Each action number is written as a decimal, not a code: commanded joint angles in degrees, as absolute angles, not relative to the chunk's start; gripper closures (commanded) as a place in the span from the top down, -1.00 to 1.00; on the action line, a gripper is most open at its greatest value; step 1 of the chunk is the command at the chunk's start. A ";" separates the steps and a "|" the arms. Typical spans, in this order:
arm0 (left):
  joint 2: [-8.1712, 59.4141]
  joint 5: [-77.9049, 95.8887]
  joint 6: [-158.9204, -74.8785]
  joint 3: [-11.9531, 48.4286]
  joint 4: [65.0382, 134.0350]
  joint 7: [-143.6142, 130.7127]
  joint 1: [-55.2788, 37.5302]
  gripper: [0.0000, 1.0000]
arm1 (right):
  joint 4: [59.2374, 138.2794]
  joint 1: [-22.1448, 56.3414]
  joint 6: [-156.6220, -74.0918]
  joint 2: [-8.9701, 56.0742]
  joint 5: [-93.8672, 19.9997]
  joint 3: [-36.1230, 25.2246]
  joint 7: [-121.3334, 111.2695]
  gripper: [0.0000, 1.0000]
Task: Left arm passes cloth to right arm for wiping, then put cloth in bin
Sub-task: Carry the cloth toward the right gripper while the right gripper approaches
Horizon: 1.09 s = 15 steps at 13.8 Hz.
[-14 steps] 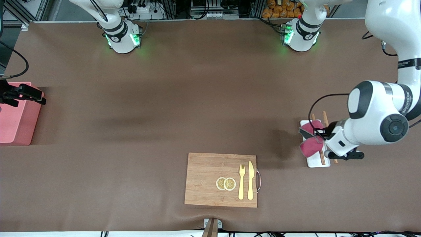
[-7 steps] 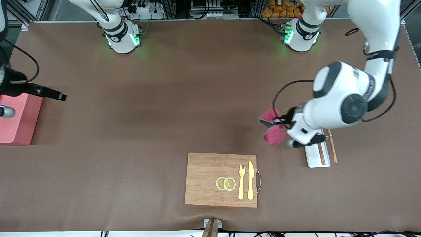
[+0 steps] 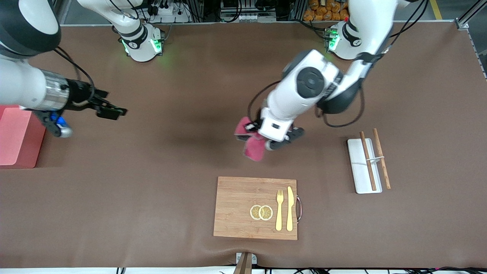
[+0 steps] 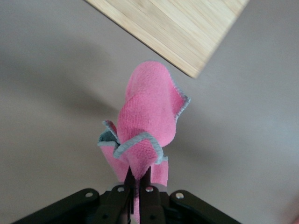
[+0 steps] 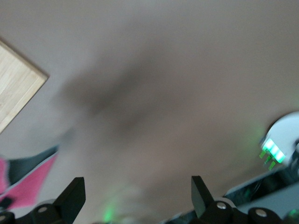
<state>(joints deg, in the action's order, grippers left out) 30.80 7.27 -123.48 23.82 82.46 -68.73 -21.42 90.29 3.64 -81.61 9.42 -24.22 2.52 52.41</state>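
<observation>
My right gripper should wipe with the magenta-red cloth and drop it in the salmon-pink bin (image 3: 17,137). For that, it needs to take the cloth by its loose corner (image 3: 242,127) next.
My left gripper (image 3: 257,134) is shut on the magenta-red cloth (image 3: 251,140) and holds it in the air over the bare table middle, above the spot just past the cutting board. In the left wrist view the cloth (image 4: 147,126) hangs bunched from the shut fingers, grey edge showing. My right gripper (image 3: 112,111) is open and empty, in the air over the table at the right arm's end, beside the salmon-pink bin (image 3: 17,137). In the right wrist view its fingers (image 5: 72,196) stand wide apart and the cloth (image 5: 28,184) shows at the edge.
A wooden cutting board (image 3: 236,207) with two lemon slices, a gold fork and knife lies near the front camera's edge. A flat white tray (image 3: 361,175) with chopsticks (image 3: 368,160) lies toward the left arm's end.
My left arm has swung the cloth from over the white tray to over the table middle. My right gripper has moved from over the bin toward the table middle.
</observation>
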 commanded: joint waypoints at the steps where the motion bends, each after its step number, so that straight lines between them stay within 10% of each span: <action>1: 33.22 8.09 -129.61 23.20 78.84 -77.31 -26.00 -1.00 | 91.49 2.20 -81.21 13.26 -32.15 2.02 56.34 1.00; 13: 41.57 8.00 -159.87 20.57 74.36 -100.36 -39.55 -1.00 | 97.20 3.59 -87.01 23.55 -47.98 2.02 60.03 1.00; 14: 41.66 8.09 -160.22 20.22 74.36 -101.15 -39.64 -1.00 | 97.21 3.95 -87.27 23.64 -48.08 2.02 60.03 0.88; 15: 41.66 8.00 -160.31 20.21 74.44 -101.34 -39.64 -1.00 | 97.29 4.22 -87.28 23.82 -48.42 2.02 60.03 0.26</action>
<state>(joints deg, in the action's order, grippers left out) 40.82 7.27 -159.68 21.31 76.37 -100.16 -38.69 96.22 3.54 -86.45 24.47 -46.73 1.95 58.87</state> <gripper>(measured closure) 0.947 0.057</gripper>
